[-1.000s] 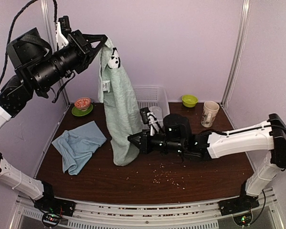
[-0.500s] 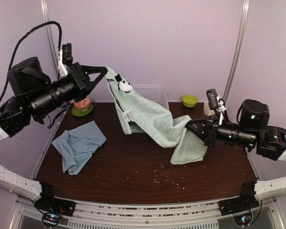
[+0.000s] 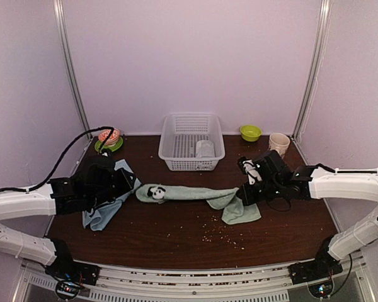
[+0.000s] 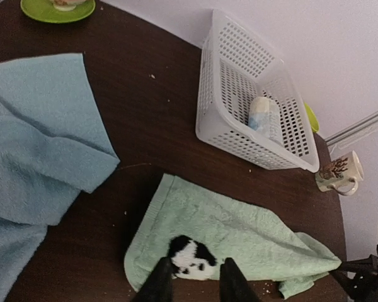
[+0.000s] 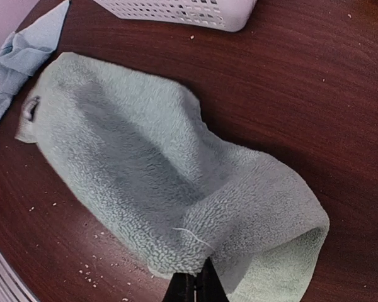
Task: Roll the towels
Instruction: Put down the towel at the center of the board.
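The pale green towel (image 3: pixel 189 194) has to be spread flat for rolling, so my left gripper will next grab it by its panda patch end (image 3: pixel 150 193), opposite my right gripper.
The pale green towel (image 3: pixel 189 194) lies stretched flat across the middle of the table, panda patch (image 3: pixel 155 192) at its left end. My left gripper (image 3: pixel 133 184) hovers low over that end. In the left wrist view its gripper (image 4: pixel 193 283) is open, the panda patch (image 4: pixel 190 258) showing between the parted fingers. My right gripper (image 3: pixel 242 195) is shut on the green towel's (image 5: pixel 145 170) bunched right edge, jaws (image 5: pixel 195 286) pinched together. The light blue towel (image 3: pixel 97 217) lies crumpled at the left, partly under my left arm. A small greyish-white cup lies on its side in the basket.
The white lattice basket (image 3: pixel 192 123) stands at the back centre. A green saucer with a bowl (image 3: pixel 108 139) is at the back left; a green bowl (image 3: pixel 251 132) and a mug (image 3: pixel 278 146) are at the back right. Crumbs (image 3: pixel 220 234) dot the front of the table.
Both arms came down and spread the green towel from hanging in the air to lying on the table. The left jaws have parted and released the panda end.
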